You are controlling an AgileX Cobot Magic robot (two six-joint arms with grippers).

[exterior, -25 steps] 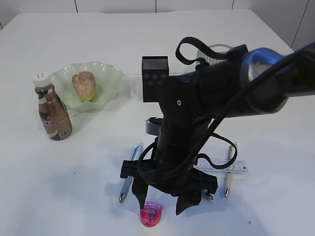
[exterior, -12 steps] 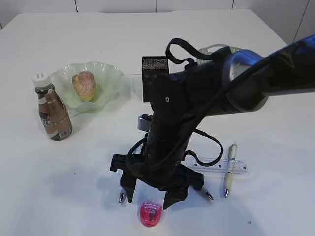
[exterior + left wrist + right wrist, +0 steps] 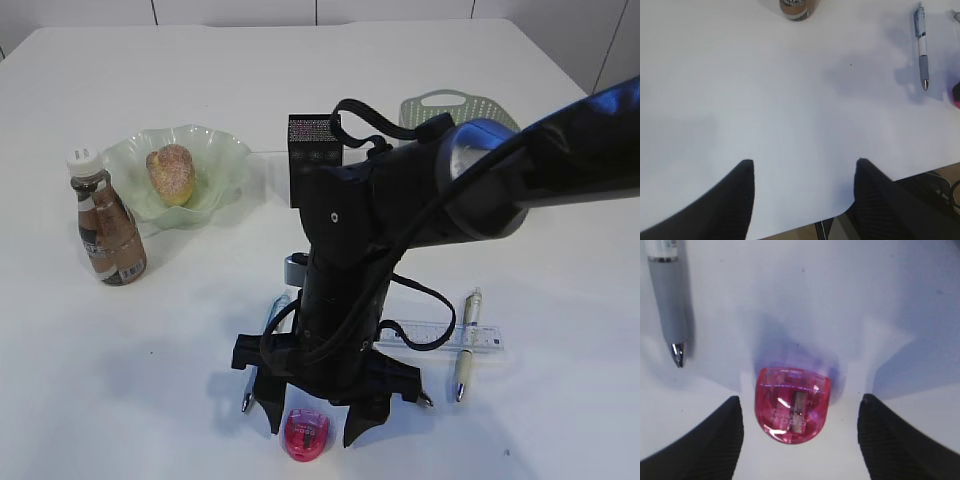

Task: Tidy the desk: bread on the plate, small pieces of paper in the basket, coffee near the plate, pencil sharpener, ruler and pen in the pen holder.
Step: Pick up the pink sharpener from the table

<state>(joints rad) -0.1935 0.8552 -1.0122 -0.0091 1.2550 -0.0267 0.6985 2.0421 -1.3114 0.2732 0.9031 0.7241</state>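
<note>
The pink pencil sharpener [image 3: 306, 434] needs to go into the black pen holder [image 3: 315, 158], so my right gripper needs to grab it by its curved sides next.
The pink pencil sharpener [image 3: 306, 434] [image 3: 792, 405] lies near the table's front edge. My right gripper [image 3: 311, 425] [image 3: 800, 412] is open, its fingers straddling the sharpener without touching it. A clear ruler [image 3: 440, 335] and pens [image 3: 465, 345] [image 3: 669, 300] lie beside it. The black pen holder [image 3: 315, 158] stands behind. Bread [image 3: 171, 173] sits on the green plate [image 3: 225, 160]. The coffee bottle [image 3: 107, 232] [image 3: 798, 8] stands left of the plate. The green basket [image 3: 470, 105] is at the back right. My left gripper [image 3: 802, 165] is open and empty over the front table edge.
The right arm [image 3: 420, 200] covers the table's middle and hides part of a pen [image 3: 272, 318] beneath it. In the left wrist view a grey pen [image 3: 921, 45] lies at the right, and the table's front edge [image 3: 840, 212] shows between the fingers.
My right gripper has swung left and come down, from beside the sharpener to straddling it. The basket is now less hidden behind the arm.
</note>
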